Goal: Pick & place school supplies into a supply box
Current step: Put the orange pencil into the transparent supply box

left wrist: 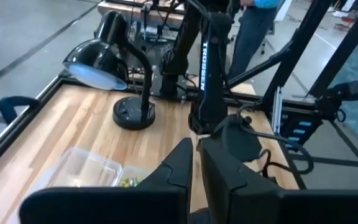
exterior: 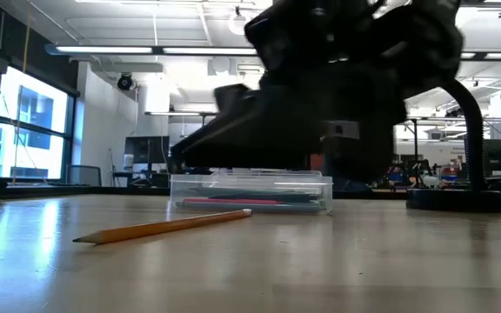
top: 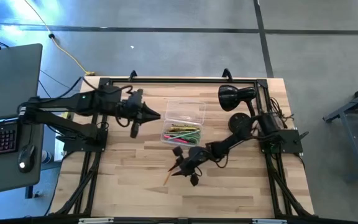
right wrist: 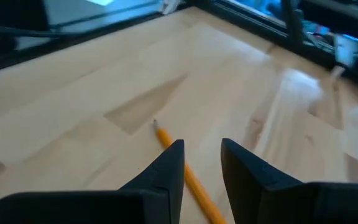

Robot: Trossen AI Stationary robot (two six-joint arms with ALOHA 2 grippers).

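The robot's right gripper needs to put the orange pencil into the supply box [top: 184, 119], so next it needs to grip the pencil by its body behind the sharpened tip [top: 168, 178].
The clear supply box [top: 184, 119] lies at the table's middle, with several yellow, green and pink pencils [top: 182, 134] in its near end; it also shows in the low view [exterior: 250, 193]. One orange pencil [exterior: 163, 228] lies flat on the table in front of the box. My right gripper [right wrist: 202, 155] hovers open just above this pencil [right wrist: 166, 140], its fingers pointing down at a slant, with the pencil running under the gap. My left gripper [top: 156, 116] is part open and empty, held above the table just left of the box.
A black desk lamp [top: 235, 96] stands at the table's far right, its base [top: 241, 121] close to my right arm. A black frame rail [top: 179, 81] runs along the far edge. Bare wood lies near and left of the pencil.
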